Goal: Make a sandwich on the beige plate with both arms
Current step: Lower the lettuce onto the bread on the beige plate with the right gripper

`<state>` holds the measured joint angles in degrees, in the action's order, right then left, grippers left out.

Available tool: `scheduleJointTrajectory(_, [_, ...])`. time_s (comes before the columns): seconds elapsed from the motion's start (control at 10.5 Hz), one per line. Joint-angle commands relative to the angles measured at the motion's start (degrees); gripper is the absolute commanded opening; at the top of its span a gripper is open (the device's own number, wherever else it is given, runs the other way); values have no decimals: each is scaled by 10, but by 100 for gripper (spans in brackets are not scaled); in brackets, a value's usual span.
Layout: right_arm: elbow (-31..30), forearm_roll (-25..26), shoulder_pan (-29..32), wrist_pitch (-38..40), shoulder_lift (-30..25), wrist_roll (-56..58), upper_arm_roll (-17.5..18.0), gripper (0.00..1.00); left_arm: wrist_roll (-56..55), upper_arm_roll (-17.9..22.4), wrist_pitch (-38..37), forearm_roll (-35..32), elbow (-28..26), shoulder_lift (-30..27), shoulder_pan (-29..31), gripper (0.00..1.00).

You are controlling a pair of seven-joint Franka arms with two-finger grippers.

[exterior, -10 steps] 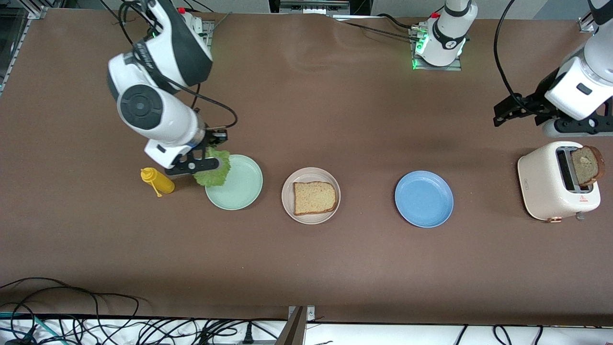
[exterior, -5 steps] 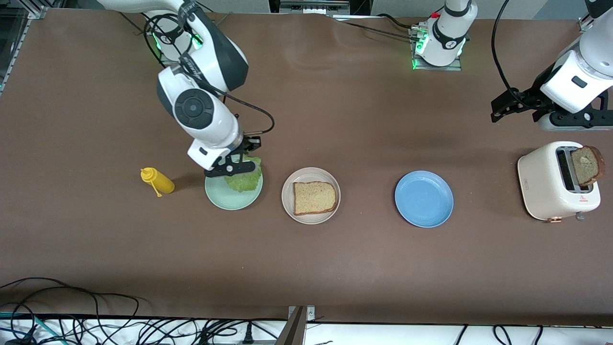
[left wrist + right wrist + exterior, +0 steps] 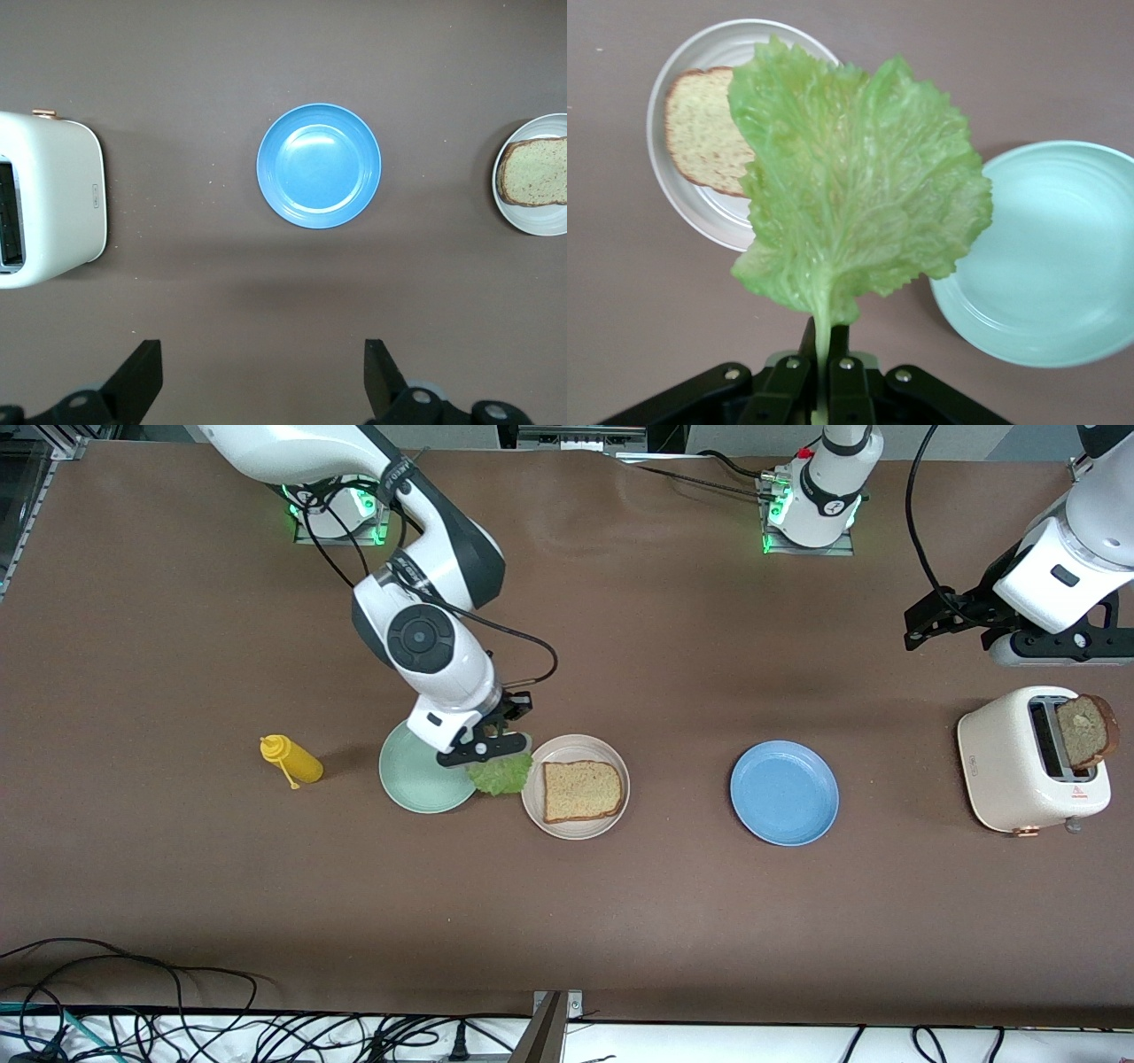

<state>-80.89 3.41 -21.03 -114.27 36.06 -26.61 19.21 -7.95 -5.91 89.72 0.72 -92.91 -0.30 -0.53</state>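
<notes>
The lettuce leaf (image 3: 501, 774) hangs short of the slice on the beige plate in the front view. My right gripper should lower it about 13 cm and move it about 9 cm across toward the bread slice (image 3: 584, 791) before letting it go.
My right gripper (image 3: 496, 746) is shut on the stem of a ruffled green lettuce leaf (image 3: 501, 774) and holds it in the air over the gap between the mint-green plate (image 3: 415, 775) and the beige plate (image 3: 574, 818). In the right wrist view the lettuce leaf (image 3: 855, 186) hangs from the gripper (image 3: 826, 341). One square brown bread slice (image 3: 580, 790) lies on the beige plate. A second bread slice (image 3: 1084, 731) stands in the toaster (image 3: 1010, 766). My left gripper (image 3: 261, 376) is open and empty, up in the air near the toaster.
A blue plate (image 3: 784, 793) lies between the beige plate and the toaster. A yellow mustard bottle (image 3: 291, 760) lies beside the mint-green plate, toward the right arm's end. Cables run along the table edge nearest the front camera.
My right gripper has carried the lettuce leaf from over the mint-green plate toward the beige plate. My left arm has shifted slightly by the toaster.
</notes>
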Motion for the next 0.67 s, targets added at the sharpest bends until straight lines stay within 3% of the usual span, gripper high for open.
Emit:
scheduleJointTrajectory(0.0, [71, 27, -38, -8, 66, -18, -10, 0, 8, 2, -3, 7, -3, -4, -2, 100])
scheduleJointTrajectory(0.29, [116, 64, -87, -33, 125, -30, -30, 0, 7, 2, -3, 7, -2, -4, -2, 100])
scheduleJointTrajectory(0.57, [182, 64, -125, -38, 184, -35, -63, 0, 6, 2, -3, 6, -2, -4, -3, 100])
